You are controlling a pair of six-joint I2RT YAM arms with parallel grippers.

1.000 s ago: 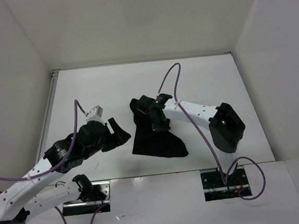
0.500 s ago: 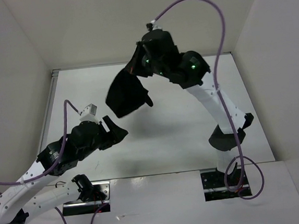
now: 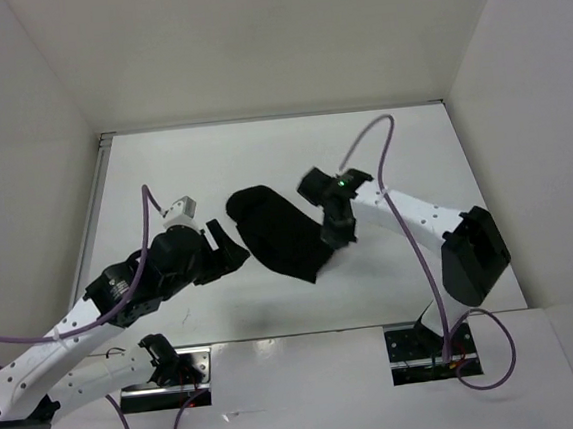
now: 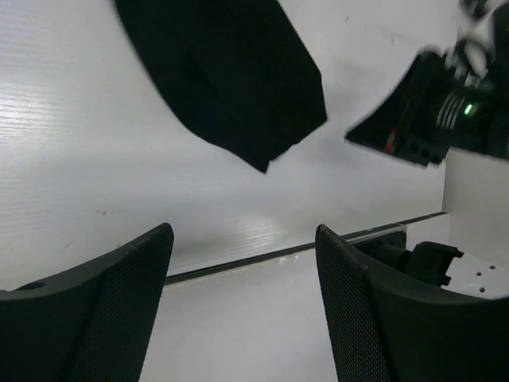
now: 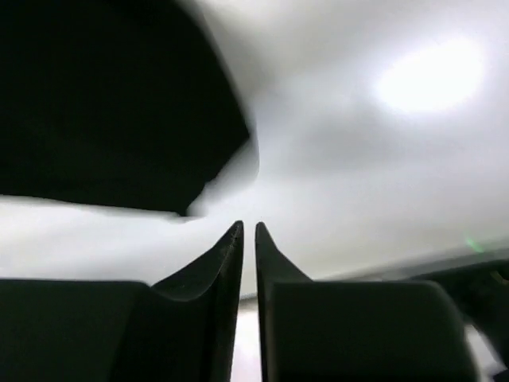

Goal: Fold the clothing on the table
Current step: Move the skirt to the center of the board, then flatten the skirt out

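Note:
The bunched black clothing needs to be straightened and folded, so the robot's right gripper next needs to grab its near-end corner (image 3: 313, 277) (image 5: 184, 207) and leave the clothing's far end free.
The black clothing (image 3: 278, 237) lies bunched on the white table (image 3: 412, 153), near the centre. In the left wrist view the clothing (image 4: 231, 79) lies ahead, and the right wrist view has it (image 5: 103, 95) blurred at upper left. My right gripper (image 3: 333, 232) is at the cloth's right edge. Its jaws (image 5: 247, 227) stand a narrow slit apart, with only bare table showing between them. My left gripper (image 3: 225, 248) sits just left of the cloth, apart from it. It is wide open (image 4: 242, 235) and holds nothing.
White walls (image 3: 252, 47) bound the table at the back and on both sides. The near edge of the table (image 4: 302, 251) runs close under the left fingers. The right arm's wrist (image 4: 421, 111) shows at the right of the left wrist view.
The right arm swung the clothing high up toward the back left, then brought it down left of centre and its jaws parted from it. The left arm barely moved.

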